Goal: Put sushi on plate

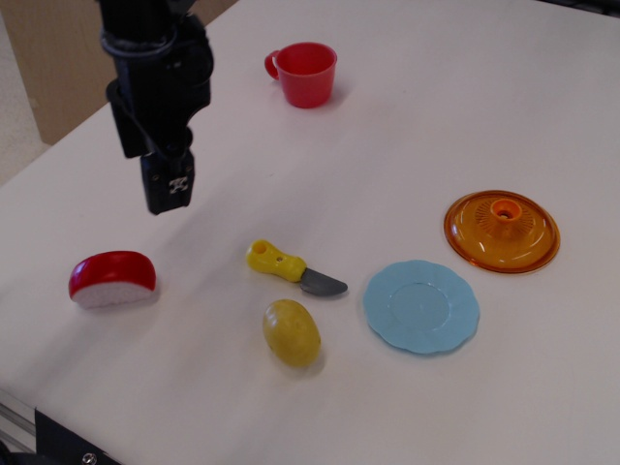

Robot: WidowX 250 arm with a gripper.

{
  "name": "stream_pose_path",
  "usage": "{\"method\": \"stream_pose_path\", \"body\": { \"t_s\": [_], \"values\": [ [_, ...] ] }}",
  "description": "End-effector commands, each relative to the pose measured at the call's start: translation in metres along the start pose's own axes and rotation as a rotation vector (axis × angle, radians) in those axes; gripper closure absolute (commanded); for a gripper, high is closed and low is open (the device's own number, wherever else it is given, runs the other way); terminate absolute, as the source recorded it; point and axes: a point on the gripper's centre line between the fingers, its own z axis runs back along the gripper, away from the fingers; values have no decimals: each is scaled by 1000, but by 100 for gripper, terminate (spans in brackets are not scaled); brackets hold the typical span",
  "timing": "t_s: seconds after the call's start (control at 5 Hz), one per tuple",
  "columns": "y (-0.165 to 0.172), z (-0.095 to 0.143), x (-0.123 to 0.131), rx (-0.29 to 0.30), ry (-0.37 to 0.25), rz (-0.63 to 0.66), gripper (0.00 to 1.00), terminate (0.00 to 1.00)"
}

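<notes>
Next, my gripper grabs the sushi by its short rounded end [146, 275] and sets it on the light blue plate [421, 306].
The sushi [112, 279], a half-round piece with a glossy red top over a white base, lies on the white table at the left. The light blue plate [421, 306] with a wavy rim lies flat at the right of centre, with nothing on it. My black gripper [148, 182] hangs above the table at the upper left, a little above and to the right of the sushi, not touching it. Its jaws stand apart and hold nothing.
A yellow potato toy [291, 332] and a yellow-handled toy knife [292, 268] lie between the sushi and the plate. An orange domed lid [502, 231] sits to the right of the plate. A red cup [305, 74] stands at the back. The table's left edge runs close behind the gripper.
</notes>
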Motion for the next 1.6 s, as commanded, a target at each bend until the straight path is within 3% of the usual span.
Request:
{"method": "stream_pose_path", "body": {
  "t_s": [0.0, 0.4, 0.8, 1.0, 1.4],
  "values": [
    [-10, -26, -19, -49, 64, -55, 0, 0],
    [-20, -39, -38, -20, 156, -40, 0, 0],
    [-21, -46, -24, 14, 107, -46, 0, 0],
    [-18, -51, -17, 15, 73, -6, 100, 0],
    [-14, -50, -4, 44, 77, 22, 100, 0]
  ]
}}
